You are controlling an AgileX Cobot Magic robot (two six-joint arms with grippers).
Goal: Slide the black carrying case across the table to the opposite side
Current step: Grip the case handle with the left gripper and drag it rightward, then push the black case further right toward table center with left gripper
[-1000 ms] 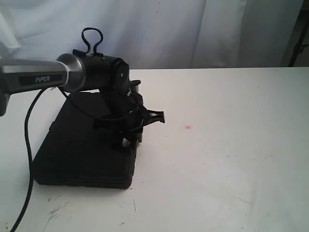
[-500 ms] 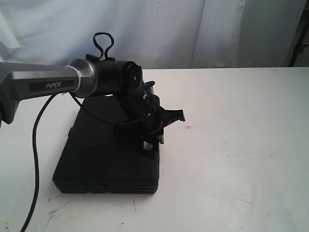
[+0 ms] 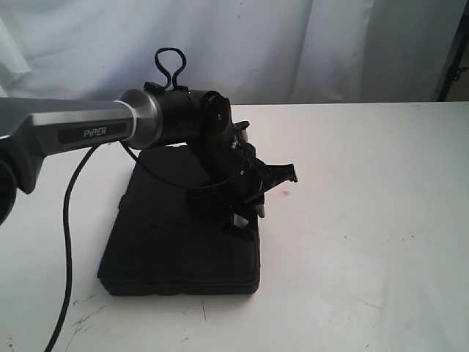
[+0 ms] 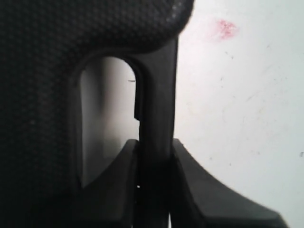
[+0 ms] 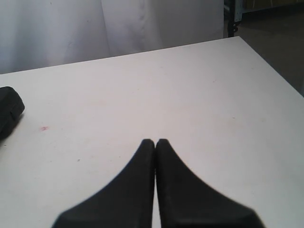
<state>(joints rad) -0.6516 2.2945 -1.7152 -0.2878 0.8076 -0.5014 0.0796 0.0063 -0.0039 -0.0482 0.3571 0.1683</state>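
My left gripper needs to keep hold of the black carrying case and drag it about 5 cm to the right before letting go, until its handle edge (image 3: 258,238) (image 4: 159,95) gets to the pink-red spot, because white tabletop still separates them.
The black carrying case (image 3: 176,242) lies flat on the white table (image 3: 366,220), left of the middle. My left gripper (image 3: 245,213) reaches down at the case's right edge and is shut on its handle (image 4: 156,95), one finger on each side of the bar. The textured case body (image 4: 42,95) fills one side of the left wrist view. A small pink-red spot (image 4: 225,28) marks the table just beyond the handle. My right gripper (image 5: 155,141) hangs shut and empty over bare table, with a corner of the case (image 5: 7,111) far off to its side.
A white curtain (image 3: 242,44) hangs behind the table's far edge. A dark stand (image 3: 456,70) is at the back right. The left arm's black cable (image 3: 69,220) droops to the table beside the case. Dark scratches (image 3: 84,319) mark the front left.
The left gripper has moved to the right with the handle in its hold, and the case has slid along the table with it. The right gripper's earlier state is not shown.
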